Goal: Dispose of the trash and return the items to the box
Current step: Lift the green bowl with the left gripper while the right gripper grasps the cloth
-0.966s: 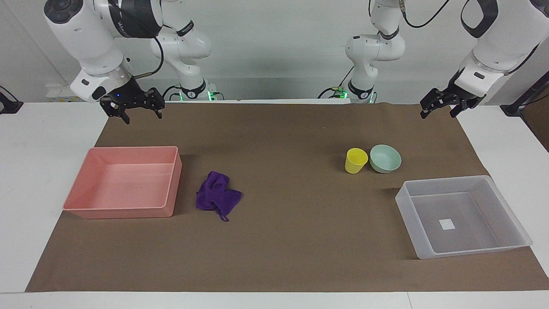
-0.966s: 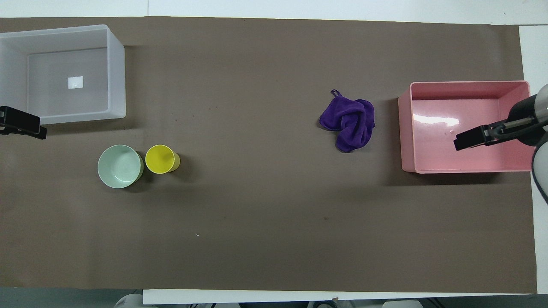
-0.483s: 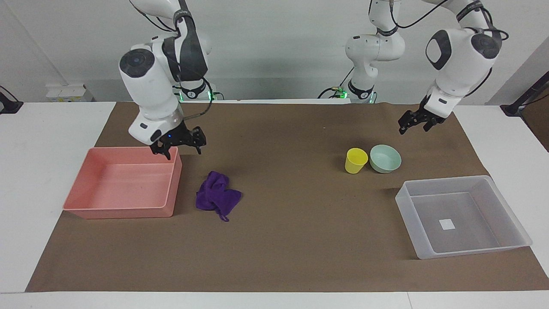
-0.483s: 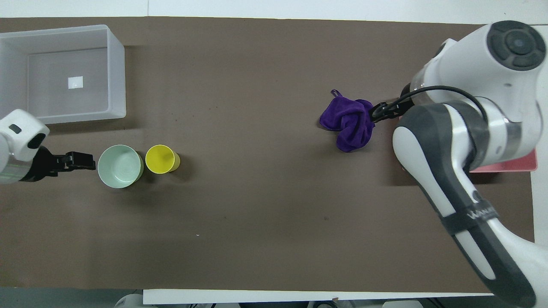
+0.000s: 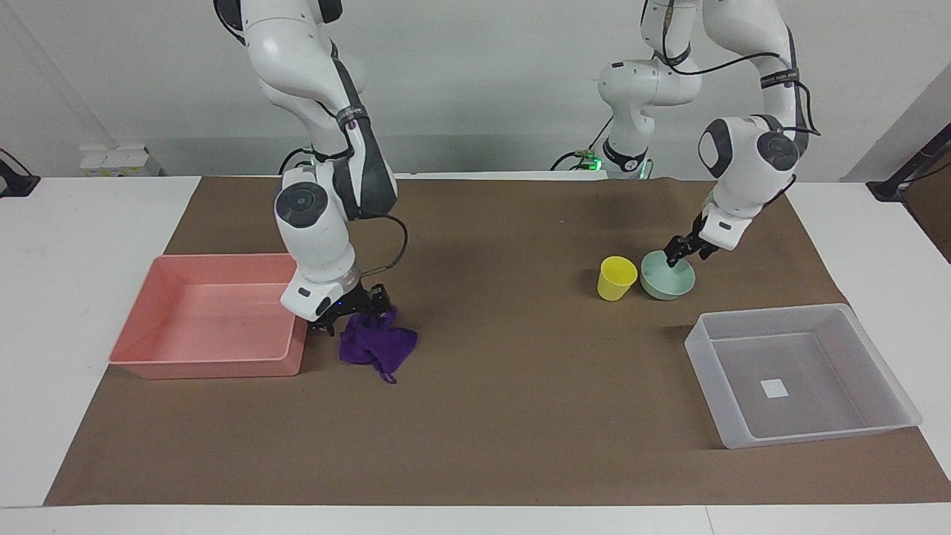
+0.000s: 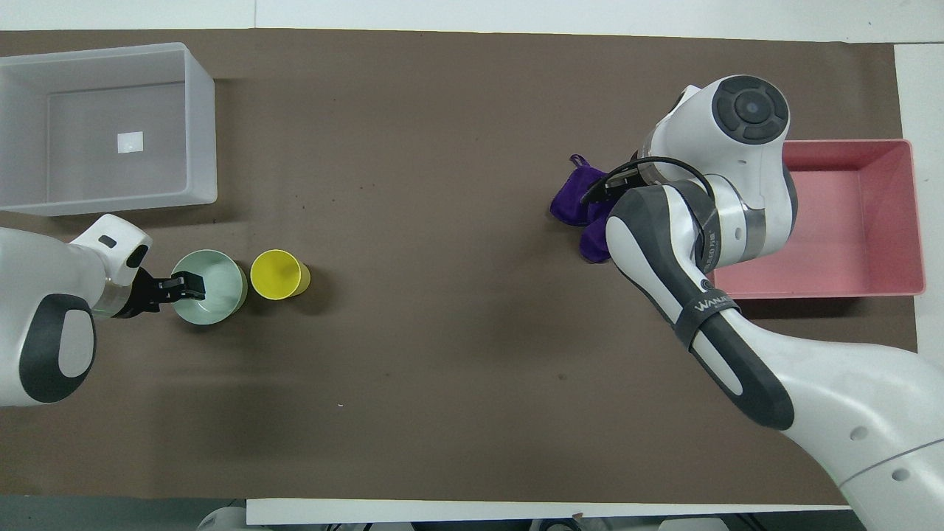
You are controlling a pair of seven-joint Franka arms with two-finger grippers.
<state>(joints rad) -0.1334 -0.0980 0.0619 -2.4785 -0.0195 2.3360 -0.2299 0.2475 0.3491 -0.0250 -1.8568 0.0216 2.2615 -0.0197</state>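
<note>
The robot's right gripper needs to grab the deep-purple rag next by its crumpled cloth edge, so that the rag can go back to the pink tray [image 6: 845, 226].
The deep-purple rag [image 5: 377, 346] lies crumpled on the brown mat beside the pink tray; in the overhead view the rag [image 6: 569, 208] is partly covered by the right arm. My right gripper [image 5: 354, 310] is down at the rag's side that is nearer to the pink tray, fingers spread, touching the cloth. The mint-green bowl [image 5: 668, 280] stands next to the yellow cup [image 5: 617, 277]. My left gripper [image 6: 187, 285] is at the bowl's [image 6: 220, 293] rim, one finger inside and one outside. The clear box [image 5: 707, 351] stands empty at the left arm's end of the table.
The pink tray [image 5: 223, 367] stands empty at the right arm's end, close beside the rag. The yellow cup [image 6: 278, 274] touches or nearly touches the bowl. The clear box [image 6: 203, 125] lies farther from the robots than the bowl. The brown mat [image 5: 505, 386] covers the table's middle.
Both arms have come down from above the table's edge. The right gripper has dropped onto the rag. The left gripper has moved to the bowl's rim.
</note>
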